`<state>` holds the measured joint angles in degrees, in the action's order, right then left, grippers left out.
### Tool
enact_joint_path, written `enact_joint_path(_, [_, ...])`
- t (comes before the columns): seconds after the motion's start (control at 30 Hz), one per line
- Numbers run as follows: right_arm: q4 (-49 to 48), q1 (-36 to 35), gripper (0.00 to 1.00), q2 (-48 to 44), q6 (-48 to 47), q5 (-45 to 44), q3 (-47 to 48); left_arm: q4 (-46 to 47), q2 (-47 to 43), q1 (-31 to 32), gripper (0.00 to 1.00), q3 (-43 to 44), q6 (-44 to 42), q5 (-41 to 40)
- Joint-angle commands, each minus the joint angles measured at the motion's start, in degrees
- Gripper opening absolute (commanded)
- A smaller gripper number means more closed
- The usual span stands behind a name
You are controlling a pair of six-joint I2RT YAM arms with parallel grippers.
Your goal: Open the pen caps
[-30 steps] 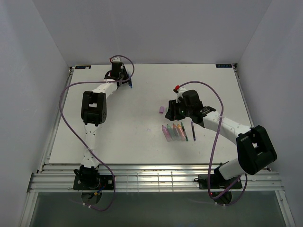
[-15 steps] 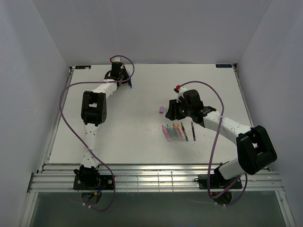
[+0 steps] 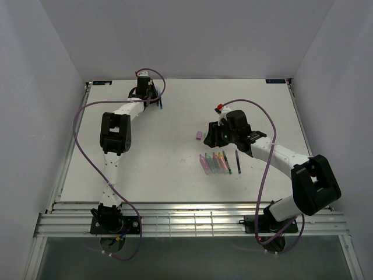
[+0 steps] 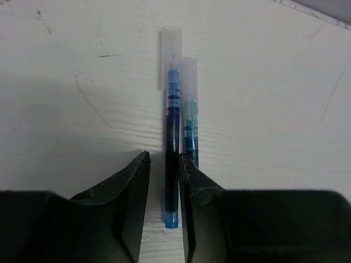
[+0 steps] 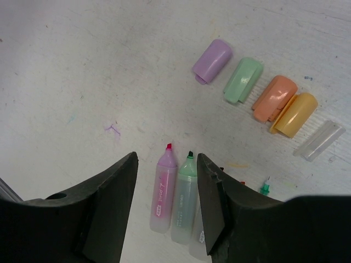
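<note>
My left gripper's open fingers are only on either side of the pen, so the dark blue pen (image 3: pixel 157 100) (image 4: pixel 172 158) would stay on the tabletop if I lifted the gripper now.
On the table at the far left lie two slim pens side by side. A dark blue pen (image 4: pixel 171 159) wears a clear cap (image 4: pixel 171 49). A lighter blue pen (image 4: pixel 190 118) also has a clear cap on it. My left gripper (image 4: pixel 163 164) straddles the dark blue pen, open; the right finger touches the pen and the left stands a little apart. My right gripper (image 5: pixel 166 164) hangs open over the uncapped pink marker (image 5: pixel 163 192) and green marker (image 5: pixel 184 200). Loose pen caps lie beyond them: purple (image 5: pixel 212 61), green (image 5: pixel 243 80), orange (image 5: pixel 274 97), yellow (image 5: pixel 295 114) and a clear one (image 5: pixel 319 141).
From above, the row of markers (image 3: pixel 213 162) lies mid-table with a thin dark pen (image 3: pixel 238 161) at its right. The purple cap (image 3: pixel 199 136) sits left of the right gripper (image 3: pixel 214 135). The left gripper (image 3: pixel 152 100) is near the table's back edge (image 3: pixel 186 80).
The left gripper's jaws have narrowed a little around the dark blue pen. Neither arm has visibly shifted.
</note>
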<state>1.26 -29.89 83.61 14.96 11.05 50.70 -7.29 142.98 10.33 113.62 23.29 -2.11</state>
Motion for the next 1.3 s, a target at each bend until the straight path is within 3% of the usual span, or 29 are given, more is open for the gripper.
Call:
enact_joint_path(0.0, [-2.49,0.36,0.54,-2.14,0.33,0.9,-0.78,-1.06,0.28,-0.22,0.38,1.25,-1.4,0.0])
enact_joint_path(0.7, [-2.93,0.97,0.54,-2.84,0.51,1.17,-1.39,-7.47,2.31,-0.22,0.32,3.45,-8.35,-7.29])
enact_joint_path(0.93, [-2.75,0.97,0.54,-3.46,0.6,1.34,-1.3,-8.18,1.34,-0.31,0.23,0.64,-7.3,-9.14])
enact_joint_path(1.07, [-2.75,1.06,0.54,-3.98,0.6,1.26,-1.3,-8.88,1.16,-0.31,0.13,0.02,-6.07,-8.61])
enact_joint_path(1.17, [-2.75,0.97,0.54,-3.98,0.68,1.52,-1.22,-8.88,0.03,-0.39,0.0,-1.21,-4.49,-9.84])
enact_joint_path(1.27, [-2.66,1.06,0.54,-4.42,0.77,2.31,-1.04,-7.04,-3.21,-0.48,0.0,-4.97,-3.52,-12.47])
